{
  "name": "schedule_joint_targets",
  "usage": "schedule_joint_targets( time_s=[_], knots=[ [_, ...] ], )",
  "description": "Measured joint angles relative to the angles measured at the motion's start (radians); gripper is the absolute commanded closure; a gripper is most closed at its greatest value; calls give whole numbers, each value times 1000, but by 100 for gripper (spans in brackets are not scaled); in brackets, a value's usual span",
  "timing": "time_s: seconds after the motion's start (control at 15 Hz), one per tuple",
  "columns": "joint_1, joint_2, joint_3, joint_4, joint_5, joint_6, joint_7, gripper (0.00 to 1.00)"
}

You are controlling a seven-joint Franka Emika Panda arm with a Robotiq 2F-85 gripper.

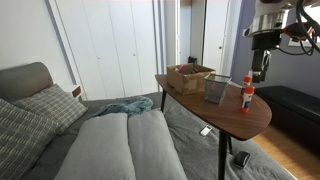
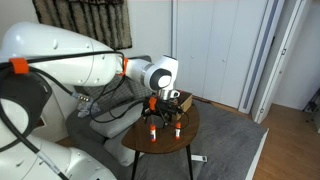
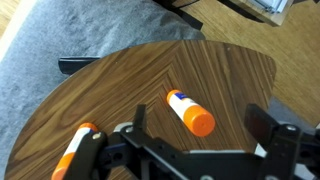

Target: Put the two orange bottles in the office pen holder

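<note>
My open fingers are still above the orange bottle, its cap [image 3: 201, 123] below them. They would close on air, so my gripper goes lower before closing.
An orange bottle [image 3: 190, 112] with a white body and orange cap stands on the round wooden table [image 3: 120, 80], between and below the fingers of my open gripper [image 3: 200, 125]. A second orange bottle [image 3: 75, 150] is at the lower left of the wrist view. Both bottles [image 2: 152, 132] [image 2: 178, 128] stand near the table's front edge in an exterior view. In an exterior view one bottle [image 1: 247, 92] shows just behind the other, next to the grey mesh pen holder [image 1: 216, 89]. My gripper [image 1: 262, 62] hangs above the bottles and holds nothing.
A brown cardboard box [image 1: 190, 76] stands on the table behind the mesh holder. A grey couch [image 1: 110, 145] with cushions and a teal cloth [image 1: 125, 106] lies beside the table. The floor below is grey carpet [image 3: 60, 40].
</note>
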Motion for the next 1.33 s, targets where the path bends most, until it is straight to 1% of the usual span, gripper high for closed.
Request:
schedule_joint_targets(
  time_s=[0.4,0.87,1.27,1.33],
  knots=[
    [10,-13,1,-10,1,5,-6,0],
    [11,-10,1,-34,2,95,-7,0],
    [27,-7,1,-58,2,134,-9,0],
    [30,-5,1,-59,2,135,-10,4]
  ],
)
